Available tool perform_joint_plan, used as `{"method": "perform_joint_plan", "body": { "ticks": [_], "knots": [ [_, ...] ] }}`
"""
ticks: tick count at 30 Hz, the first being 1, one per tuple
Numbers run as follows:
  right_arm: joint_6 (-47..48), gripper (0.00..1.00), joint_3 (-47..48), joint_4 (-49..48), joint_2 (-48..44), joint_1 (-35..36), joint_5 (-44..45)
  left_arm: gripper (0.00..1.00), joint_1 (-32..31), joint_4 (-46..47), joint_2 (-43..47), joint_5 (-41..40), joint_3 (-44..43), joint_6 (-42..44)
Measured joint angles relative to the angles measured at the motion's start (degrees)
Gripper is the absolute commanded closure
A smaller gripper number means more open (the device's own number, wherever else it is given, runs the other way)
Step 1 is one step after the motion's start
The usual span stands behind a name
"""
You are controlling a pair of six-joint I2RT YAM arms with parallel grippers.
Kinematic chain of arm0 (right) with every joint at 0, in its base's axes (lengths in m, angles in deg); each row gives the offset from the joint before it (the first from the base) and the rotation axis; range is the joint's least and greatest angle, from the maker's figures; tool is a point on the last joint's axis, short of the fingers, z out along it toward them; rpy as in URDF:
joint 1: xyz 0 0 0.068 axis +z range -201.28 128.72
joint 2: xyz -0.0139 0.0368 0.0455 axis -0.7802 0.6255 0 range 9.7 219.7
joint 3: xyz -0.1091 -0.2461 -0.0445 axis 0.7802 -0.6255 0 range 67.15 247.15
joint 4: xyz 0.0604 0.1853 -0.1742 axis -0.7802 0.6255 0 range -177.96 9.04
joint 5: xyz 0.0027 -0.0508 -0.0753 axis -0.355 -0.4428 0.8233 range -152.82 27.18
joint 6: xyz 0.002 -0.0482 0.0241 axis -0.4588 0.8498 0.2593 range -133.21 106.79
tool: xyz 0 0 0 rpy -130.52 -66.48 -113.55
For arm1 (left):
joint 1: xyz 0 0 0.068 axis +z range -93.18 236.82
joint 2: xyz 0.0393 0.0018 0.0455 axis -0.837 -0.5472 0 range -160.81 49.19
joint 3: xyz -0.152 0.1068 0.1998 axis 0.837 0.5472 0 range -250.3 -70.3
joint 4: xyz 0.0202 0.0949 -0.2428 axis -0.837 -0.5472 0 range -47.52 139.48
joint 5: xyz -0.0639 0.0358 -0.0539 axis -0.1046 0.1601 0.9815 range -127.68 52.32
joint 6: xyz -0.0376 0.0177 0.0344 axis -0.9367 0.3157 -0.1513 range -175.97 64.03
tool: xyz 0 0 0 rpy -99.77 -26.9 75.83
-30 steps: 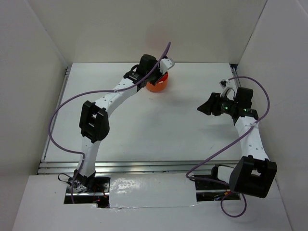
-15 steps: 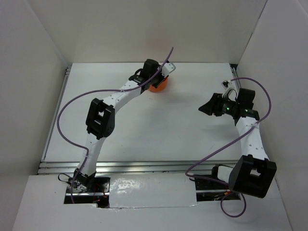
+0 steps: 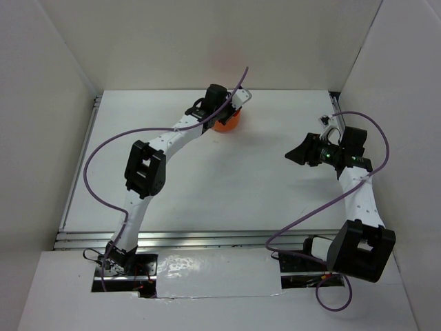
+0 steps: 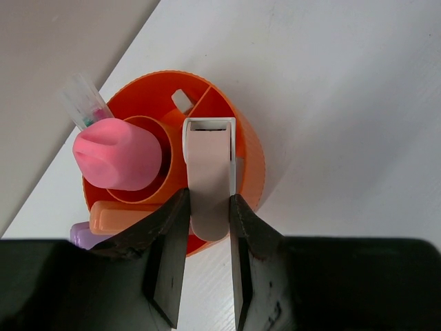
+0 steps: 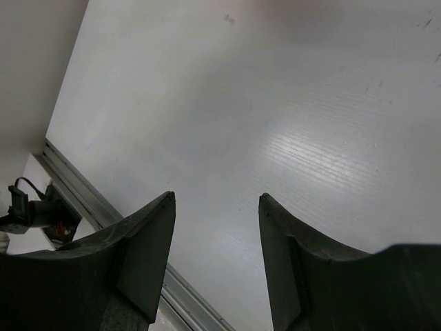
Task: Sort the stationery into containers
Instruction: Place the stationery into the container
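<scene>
The pale pink stapler would rest in the orange tub (image 4: 248,148), its white-edged end over the section beside the central ring, so my left gripper should release it now.
The round orange tub (image 4: 248,148) stands at the back of the table, partly hidden under my left wrist in the top view (image 3: 229,123). My left gripper (image 4: 209,207) is shut on a pale pink stapler (image 4: 209,172) and holds it over the tub's right compartment. The tub's central ring holds a pink glue-stick tube (image 4: 117,153). An orange-pink marker (image 4: 124,215), a purple pen end (image 4: 83,236), a clear pen cap (image 4: 84,101) and a small white eraser (image 4: 181,101) sit in other compartments. My right gripper (image 5: 217,200) is open and empty above bare table at the right (image 3: 298,154).
White walls enclose the table on three sides. A metal rail (image 3: 207,238) runs along the table's near edge; it also shows in the right wrist view (image 5: 103,214). Purple cables loop off both arms.
My left arm has lowered its gripper over the orange tub, then held still. The right arm has hardly moved.
</scene>
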Motion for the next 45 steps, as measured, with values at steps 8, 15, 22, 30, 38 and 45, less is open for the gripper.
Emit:
{"method": "perform_joint_plan", "body": {
  "ticks": [8,15,22,30,38,45],
  "knots": [
    [-0.68,0.41,-0.20,-0.39,0.04,-0.24,-0.44,0.81,0.22,-0.13,-0.59,-0.04,-0.17,-0.07],
    [-1.68,0.41,-1.07,-0.66,0.04,-0.35,-0.52,0.41,0.39,0.15,-0.92,-0.76,-2.08,-0.52],
    [-2.34,0.41,-1.07,-1.07,0.04,-0.37,-0.68,0.26,0.39,0.04,-0.90,-1.11,-6.54,-2.01],
    [-2.19,0.41,-1.07,-1.16,-0.31,-0.37,-0.57,0.22,0.37,-2.38,5.99,-1.09,-3.69,-6.54],
    [2.51,0.10,-0.85,2.38,-3.43,-0.42,3.61,0.01,2.99,-12.37,27.98,0.46,8.09,-16.65],
    [10.34,0.00,-0.59,6.67,-7.98,-0.87,11.50,0.01,9.62,-16.35,46.14,-3.80,36.44,-23.19]
  ]
}}
